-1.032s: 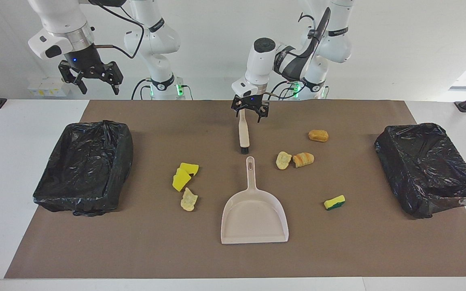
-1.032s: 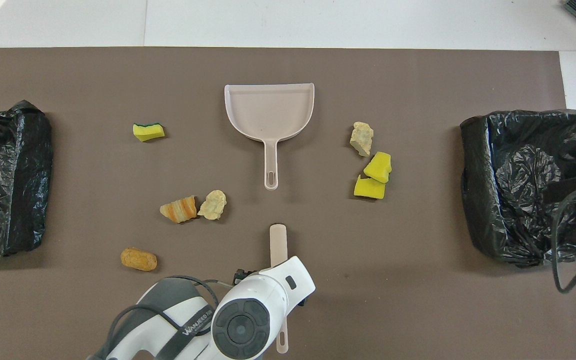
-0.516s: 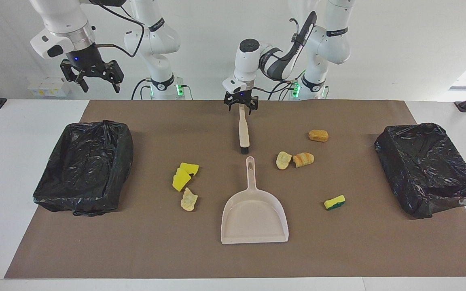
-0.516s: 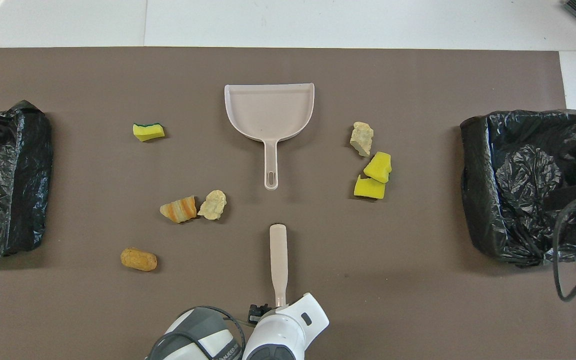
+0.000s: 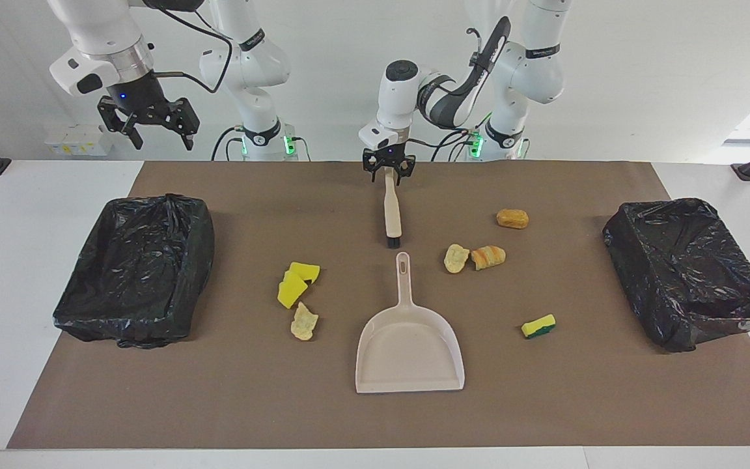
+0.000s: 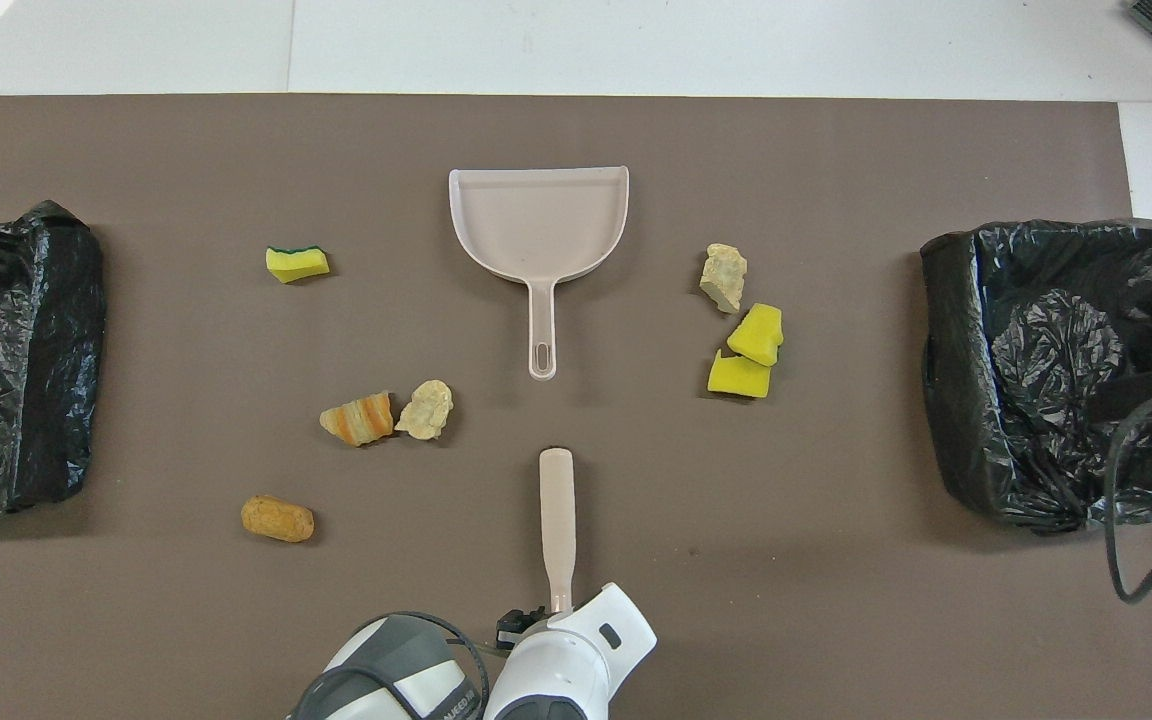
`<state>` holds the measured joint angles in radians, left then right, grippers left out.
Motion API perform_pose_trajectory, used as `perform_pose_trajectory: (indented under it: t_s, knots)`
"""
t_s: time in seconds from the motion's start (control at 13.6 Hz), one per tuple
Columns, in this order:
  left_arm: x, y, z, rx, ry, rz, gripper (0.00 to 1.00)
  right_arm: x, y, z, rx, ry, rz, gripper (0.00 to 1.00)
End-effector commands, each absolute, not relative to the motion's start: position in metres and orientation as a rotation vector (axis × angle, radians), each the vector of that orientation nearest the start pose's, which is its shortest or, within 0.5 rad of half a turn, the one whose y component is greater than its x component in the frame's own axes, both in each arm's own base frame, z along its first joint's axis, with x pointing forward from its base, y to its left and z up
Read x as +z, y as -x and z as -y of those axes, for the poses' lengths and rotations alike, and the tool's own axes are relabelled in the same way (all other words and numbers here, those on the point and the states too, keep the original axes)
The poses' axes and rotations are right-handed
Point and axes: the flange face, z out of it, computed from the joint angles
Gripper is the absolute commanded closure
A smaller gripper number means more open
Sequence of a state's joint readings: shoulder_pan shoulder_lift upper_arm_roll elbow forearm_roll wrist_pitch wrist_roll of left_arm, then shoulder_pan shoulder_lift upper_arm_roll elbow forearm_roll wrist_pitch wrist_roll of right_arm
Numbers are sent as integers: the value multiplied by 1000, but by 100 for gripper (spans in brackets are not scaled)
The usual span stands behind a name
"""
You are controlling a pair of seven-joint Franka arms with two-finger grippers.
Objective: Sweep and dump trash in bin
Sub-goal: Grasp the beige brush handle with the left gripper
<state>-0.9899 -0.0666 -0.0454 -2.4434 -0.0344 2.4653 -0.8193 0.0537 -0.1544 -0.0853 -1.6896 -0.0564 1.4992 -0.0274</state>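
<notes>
My right gripper picks up the dustpan by its narrow handle [image 6: 542, 330] next, since the flat pan is far too wide for the fingers.
The beige brush [image 5: 391, 215] with black bristles lies on the brown mat, handle toward the robots; it also shows in the overhead view [image 6: 556, 510]. My left gripper [image 5: 388, 172] is low at the handle's end nearest the robots. The beige dustpan [image 5: 409, 345] lies flat just farther out. Trash lies on both sides. Two yellow sponge blocks [image 5: 297, 281] and a pale chip [image 5: 303, 322] lie toward the right arm's end. A chip [image 5: 456, 258], two bread rolls [image 5: 489, 256] [image 5: 512, 219] and a green-backed sponge [image 5: 538, 326] lie toward the left arm's end. My right gripper [image 5: 148, 127] waits open, high up.
A bin lined with a black bag [image 5: 134, 267] stands at the right arm's end of the mat, and a second one [image 5: 687, 270] at the left arm's end. White table [image 5: 23, 215] borders the mat [image 5: 251, 404].
My left gripper has moved back along the brush handle toward the robots to its end. The brush, dustpan and trash have not moved. The right gripper barely shifted.
</notes>
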Motion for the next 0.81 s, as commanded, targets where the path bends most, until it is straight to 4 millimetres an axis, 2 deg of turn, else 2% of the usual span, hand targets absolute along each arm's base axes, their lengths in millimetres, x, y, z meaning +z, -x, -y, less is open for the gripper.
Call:
perform_pose_trajectory:
  t_s: [0.0, 0.15, 0.29, 0.52, 0.59, 0.74]
  knots:
    - [337, -243, 407, -87, 3208, -280, 36, 644, -489, 29, 61, 3161, 19, 0]
    - [337, -245, 405, -83, 3203, -274, 40, 644, -489, 29, 61, 3163, 19, 0]
    - [336, -245, 404, -73, 3195, -273, 55, 643, -489, 29, 63, 3161, 19, 0]
    - [344, -251, 399, -63, 3188, -248, 92, 644, -489, 29, 61, 3163, 19, 0]
    - [347, -253, 397, -61, 3175, -248, 100, 644, -489, 29, 61, 3161, 19, 0]
    - [358, -264, 389, -67, 3169, -214, 100, 644, -489, 28, 66, 3162, 19, 0]
